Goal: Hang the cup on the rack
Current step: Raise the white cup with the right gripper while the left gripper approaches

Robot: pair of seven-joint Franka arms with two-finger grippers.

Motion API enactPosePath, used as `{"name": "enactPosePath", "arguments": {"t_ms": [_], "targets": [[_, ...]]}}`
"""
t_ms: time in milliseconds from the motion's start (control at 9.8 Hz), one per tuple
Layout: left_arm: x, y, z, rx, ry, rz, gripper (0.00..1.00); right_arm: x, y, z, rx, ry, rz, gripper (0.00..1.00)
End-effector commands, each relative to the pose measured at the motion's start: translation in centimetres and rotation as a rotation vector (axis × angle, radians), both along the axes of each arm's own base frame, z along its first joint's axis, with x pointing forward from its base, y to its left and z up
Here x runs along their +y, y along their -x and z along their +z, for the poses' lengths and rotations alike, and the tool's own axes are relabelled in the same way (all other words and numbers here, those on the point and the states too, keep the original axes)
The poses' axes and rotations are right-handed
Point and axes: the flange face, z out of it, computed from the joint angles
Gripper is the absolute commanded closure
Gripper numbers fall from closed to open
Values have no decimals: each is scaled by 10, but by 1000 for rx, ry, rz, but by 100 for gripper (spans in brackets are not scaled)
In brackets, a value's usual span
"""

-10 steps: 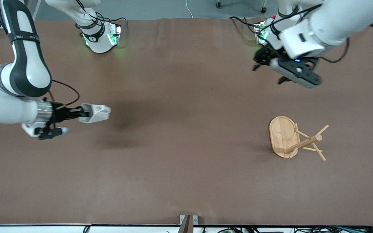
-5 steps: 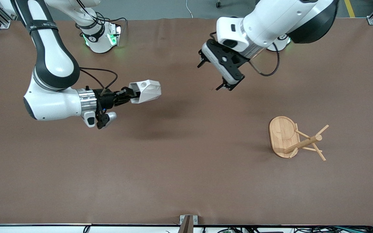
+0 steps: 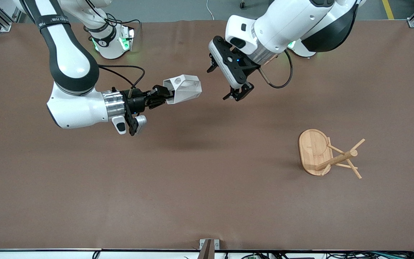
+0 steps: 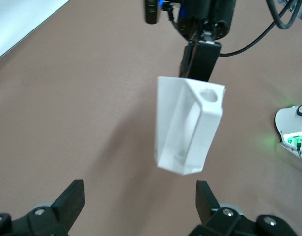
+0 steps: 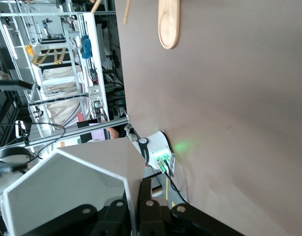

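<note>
The robot should grip the cup by its faceted sides next with the left gripper, so the cup's handle [image 4: 208,95] stays free to hang on the rack.
The white faceted cup [image 3: 182,88] hangs in the air over the table's middle, mouth facing the right gripper and round dimple on top. My right gripper [image 3: 165,95] is shut on the cup's wall at its wide, open end; the right wrist view shows the fingers [image 5: 150,199] clamped on the cup [image 5: 62,191]. My left gripper [image 3: 234,92] is open and empty in the air just beside the cup. In the left wrist view the cup [image 4: 190,128] lies just ahead of the spread fingers [image 4: 72,200], not between them. The bamboo rack [image 3: 323,154] sits on the table toward the left arm's end.
The brown table [image 3: 207,187] carries nothing else. Both arm bases [image 3: 111,39] stand at the edge farthest from the front camera. The rack's oval base also shows in the right wrist view [image 5: 169,22].
My right arm has carried the cup from its own end toward the table's middle. My left arm has swung from its end toward the cup. The rack has not moved.
</note>
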Motion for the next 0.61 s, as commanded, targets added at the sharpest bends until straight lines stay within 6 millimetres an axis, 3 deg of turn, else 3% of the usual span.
{"name": "enactPosePath", "arguments": {"t_ms": [0,204,510], "targets": [[-11,16,-10,16,3,-45,0,24,6,11,2,-79,-41,100],[-14,29,-5,8,-1,-56,0,31,9,15,6,-96,-46,99],[-21,33,-33,-25,9,-40,0,40,16,18,19,-117,-39,99]]}}
